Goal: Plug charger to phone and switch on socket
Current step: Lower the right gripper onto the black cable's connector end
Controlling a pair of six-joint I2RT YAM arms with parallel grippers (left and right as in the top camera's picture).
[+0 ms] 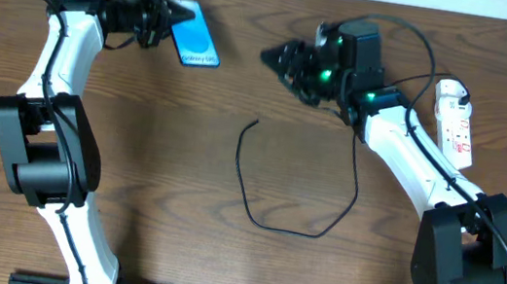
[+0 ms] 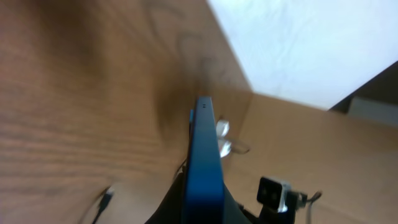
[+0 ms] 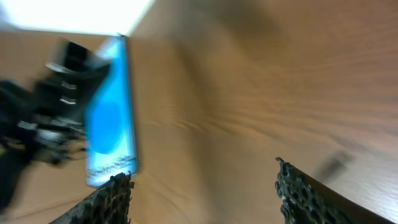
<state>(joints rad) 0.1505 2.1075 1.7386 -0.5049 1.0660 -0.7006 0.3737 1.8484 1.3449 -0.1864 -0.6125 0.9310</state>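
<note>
My right gripper should next hold the charger just behind its connector tip [image 1: 248, 128], so that the tip stays free to plug into the phone [image 1: 195, 36].
My left gripper [image 1: 157, 19] is shut on the phone [image 1: 195, 36], holding it at the table's far left with the blue screen facing up. In the left wrist view the phone [image 2: 204, 168] shows edge-on between the dark jaws. The charger [image 1: 282, 226], a thin black cable, lies in a loop at mid-table with its connector tip [image 1: 254, 120] free. My right gripper [image 1: 279, 59] hovers open and empty beyond that tip, pointing at the phone [image 3: 111, 124]. Its two fingers [image 3: 112, 199] stand wide apart. The socket [image 1: 458, 118] lies at the far right.
The right arm's white forearm [image 1: 408, 162] crosses between the cable loop and the socket. The table's back edge and a white wall [image 2: 298, 43] lie just behind the phone. The left arm [image 1: 59, 87] runs along the left side.
</note>
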